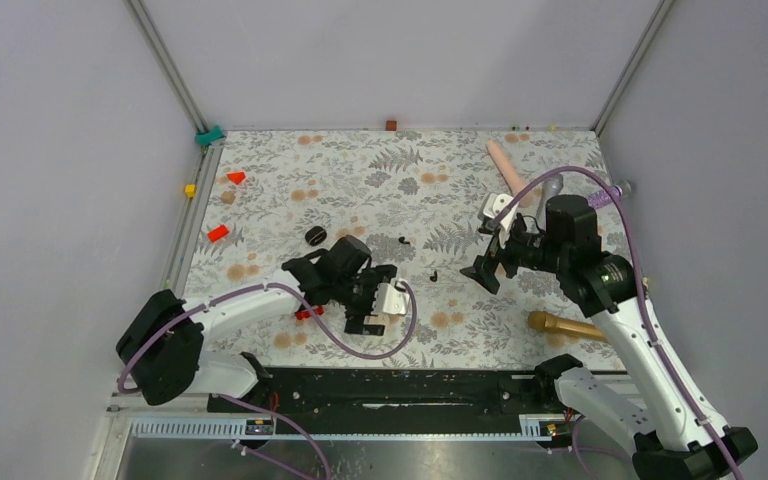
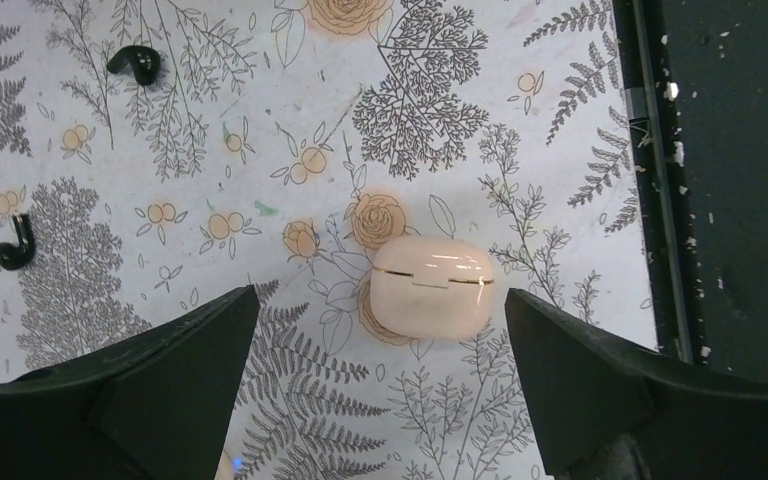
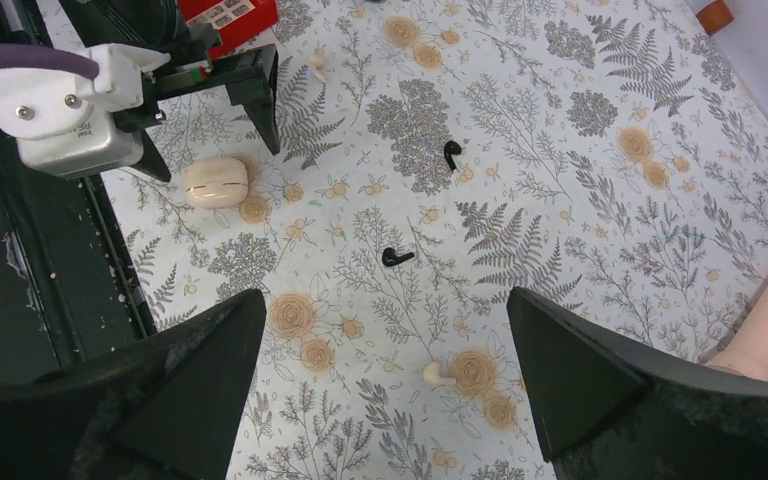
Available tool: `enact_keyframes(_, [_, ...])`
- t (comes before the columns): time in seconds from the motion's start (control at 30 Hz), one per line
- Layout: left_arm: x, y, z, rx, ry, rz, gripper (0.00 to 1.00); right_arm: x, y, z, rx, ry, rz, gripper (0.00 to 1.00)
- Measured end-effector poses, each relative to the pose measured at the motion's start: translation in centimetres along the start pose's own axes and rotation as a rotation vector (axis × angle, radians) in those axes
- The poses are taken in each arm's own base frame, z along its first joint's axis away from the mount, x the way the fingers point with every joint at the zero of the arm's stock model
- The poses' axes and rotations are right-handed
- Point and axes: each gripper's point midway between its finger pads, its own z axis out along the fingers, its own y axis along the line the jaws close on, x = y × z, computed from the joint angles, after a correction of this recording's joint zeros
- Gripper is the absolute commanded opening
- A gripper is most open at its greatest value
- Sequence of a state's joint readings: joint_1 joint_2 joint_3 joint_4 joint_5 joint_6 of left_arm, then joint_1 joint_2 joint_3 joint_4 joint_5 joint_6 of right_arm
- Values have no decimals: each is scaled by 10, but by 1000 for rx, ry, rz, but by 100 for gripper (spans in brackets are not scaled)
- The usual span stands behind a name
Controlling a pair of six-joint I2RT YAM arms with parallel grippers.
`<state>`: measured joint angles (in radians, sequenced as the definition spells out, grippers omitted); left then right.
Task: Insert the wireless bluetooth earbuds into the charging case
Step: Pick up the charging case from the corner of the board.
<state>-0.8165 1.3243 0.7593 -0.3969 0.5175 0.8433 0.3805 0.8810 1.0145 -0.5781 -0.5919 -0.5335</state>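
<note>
I will grab the charging case by its short ends with my left gripper next, which leaves the long sides for handing the case over to my right gripper.
The charging case (image 2: 430, 288), a cream pod with its lid closed, lies on the floral mat. My left gripper (image 2: 380, 294) is open and hovers over the mat, its fingers standing wide to either side of the case and apart from it. The right wrist view shows the case (image 3: 216, 182) just below the left arm's fingers (image 3: 260, 90). Two black earbuds (image 2: 135, 62) (image 2: 15, 245) lie loose on the mat, also seen from above (image 1: 403, 240) (image 1: 433, 275). My right gripper (image 3: 385, 293) is open and empty, raised above the mat near one earbud (image 3: 395, 257); the other earbud (image 3: 452, 152) is farther off.
Two tiny cream earbud-shaped pieces (image 3: 438, 374) (image 3: 315, 65) lie on the mat. A red block (image 1: 308, 313) sits by the left arm, with more red pieces (image 1: 218, 233) (image 1: 236, 177) and a black oval (image 1: 315, 236) to the left. A pink cylinder (image 1: 505, 165) and a wooden rod (image 1: 565, 325) lie on the right. The black base rail (image 2: 740, 200) borders the near edge.
</note>
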Motion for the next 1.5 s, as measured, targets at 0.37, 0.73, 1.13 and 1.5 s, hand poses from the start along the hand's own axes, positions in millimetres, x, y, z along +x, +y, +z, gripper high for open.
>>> enact_keyframes(0.37, [15, -3, 28, 5, 118, 97, 92, 21, 10, 3, -18, 26, 30, 99])
enact_keyframes(0.73, [35, -5, 22, 23, 234, 126, 97, 21, 10, 3, -17, 23, 29, 100])
enact_keyframes(1.13, [46, -19, 24, 147, 302, 218, 96, 22, 13, 4, -28, 20, 32, 100])
enact_keyframes(1.5, [40, -9, 35, 176, 340, 321, 74, 26, 15, 5, -39, 26, 40, 100])
